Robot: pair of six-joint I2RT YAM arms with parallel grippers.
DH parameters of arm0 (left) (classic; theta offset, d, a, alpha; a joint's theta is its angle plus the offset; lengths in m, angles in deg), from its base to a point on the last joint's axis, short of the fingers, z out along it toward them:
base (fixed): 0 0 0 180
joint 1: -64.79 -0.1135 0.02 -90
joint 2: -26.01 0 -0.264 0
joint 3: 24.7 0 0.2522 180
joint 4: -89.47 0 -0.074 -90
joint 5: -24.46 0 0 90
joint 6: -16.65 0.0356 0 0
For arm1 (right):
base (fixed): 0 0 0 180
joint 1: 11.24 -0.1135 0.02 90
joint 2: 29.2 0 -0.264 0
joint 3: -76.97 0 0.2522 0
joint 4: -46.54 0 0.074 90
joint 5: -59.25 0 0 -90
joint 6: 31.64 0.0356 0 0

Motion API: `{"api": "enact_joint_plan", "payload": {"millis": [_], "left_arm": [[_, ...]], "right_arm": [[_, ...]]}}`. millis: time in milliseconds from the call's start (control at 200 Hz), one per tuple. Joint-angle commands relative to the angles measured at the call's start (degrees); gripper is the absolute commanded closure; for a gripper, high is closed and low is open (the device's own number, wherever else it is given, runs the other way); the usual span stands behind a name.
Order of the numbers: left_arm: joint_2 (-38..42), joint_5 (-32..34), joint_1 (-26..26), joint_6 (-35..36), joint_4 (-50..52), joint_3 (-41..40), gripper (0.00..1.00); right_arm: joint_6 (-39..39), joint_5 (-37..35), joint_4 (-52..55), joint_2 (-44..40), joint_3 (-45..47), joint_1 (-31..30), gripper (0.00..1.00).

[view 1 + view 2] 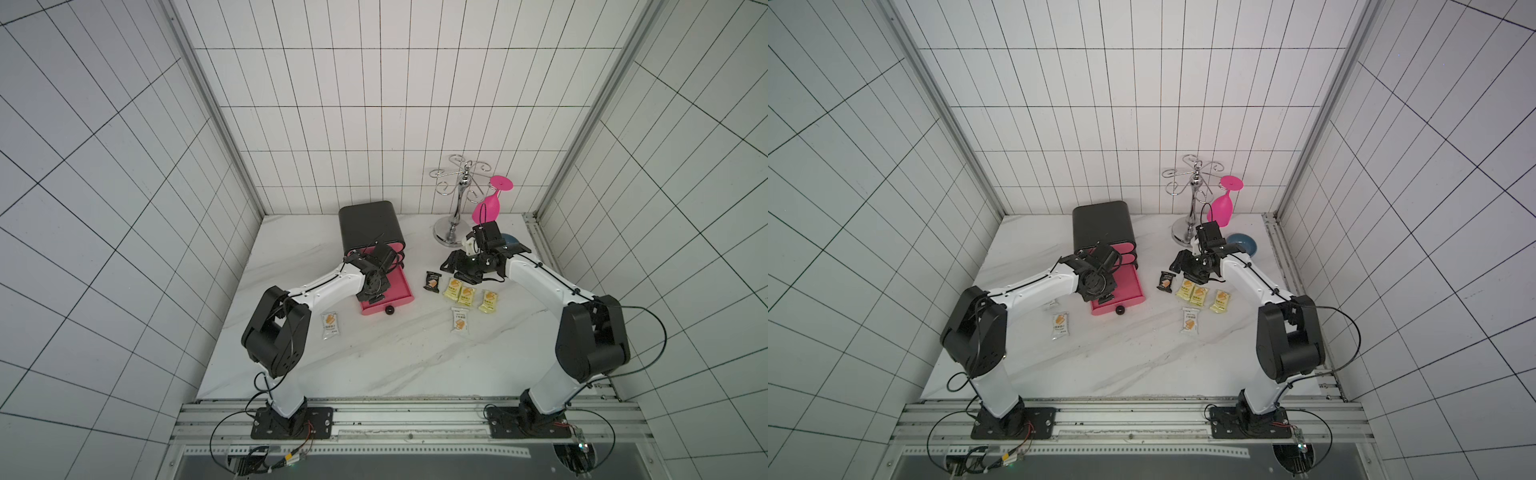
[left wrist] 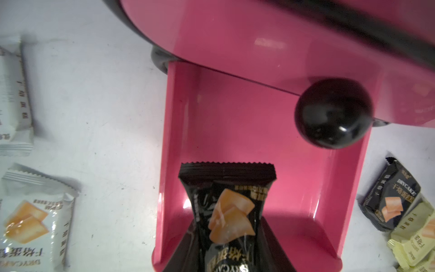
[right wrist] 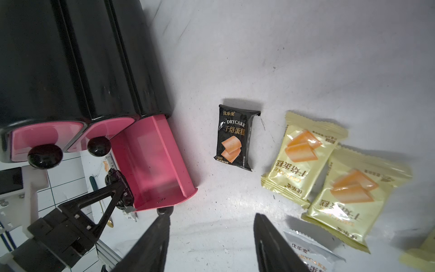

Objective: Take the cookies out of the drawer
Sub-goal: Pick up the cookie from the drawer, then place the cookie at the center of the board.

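The black packet [image 2: 228,213] hangs over the drawer, so it goes onto the tabletop by the white packets next, before my left gripper releases it.
The pink drawer [image 1: 397,291] stands pulled out of the black cabinet [image 1: 370,228]. My left gripper [image 2: 226,249] is shut on a black cookie packet [image 2: 227,212] well above the drawer's floor [image 2: 270,164]. On the table to the right of the drawer lie a black packet [image 1: 432,281], three yellow ones [image 1: 466,296] and a white one [image 1: 460,325]. Another white packet [image 1: 330,326] lies to the left of the drawer. Near the black packet on the table my right gripper [image 3: 211,216] hovers open, holding nothing.
At the back right stand a silver glass rack [image 1: 457,199] with a pink glass [image 1: 488,208] and a blue bowl [image 1: 1241,243]. Two upper drawers with black knobs [image 3: 44,155] are closed. A further white packet [image 1: 1052,303] peeks out from under my left arm.
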Motion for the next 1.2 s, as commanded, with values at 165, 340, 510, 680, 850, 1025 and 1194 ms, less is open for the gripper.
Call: {"api": "enact_joint_plan", "payload": {"millis": [165,340,510,680,850,1025,1194], "left_arm": [[12.42,-0.76,-2.24,1.84,4.30,-5.68,0.71],[19.57,-1.63,-6.75,3.21,6.17,-10.51,0.71],[21.05,-4.31,-14.79,7.95,4.58,-11.49,0.71],[15.16,-6.73,-19.45,12.66,1.30,-8.03,0.70],[7.80,-7.52,-22.14,14.22,-1.21,-6.08,0.67],[3.27,-7.02,-23.38,15.13,-1.73,-4.89,0.57],[5.31,-6.64,-24.02,15.79,-1.67,-3.29,0.37]], "right_arm": [[-0.06,-0.46,0.63,-0.99,0.86,0.30,0.40],[0.13,-0.24,0.65,-1.37,0.44,0.25,0.40],[1.02,0.77,0.46,-1.80,0.24,0.08,0.40],[1.42,0.87,0.33,-2.39,1.06,-0.01,0.40],[1.75,1.21,0.37,-2.65,1.71,-0.01,0.40],[4.59,2.83,-1.15,-5.03,3.27,-0.49,0.40],[10.16,3.93,-7.02,-10.91,9.62,-2.86,0.41]]}}
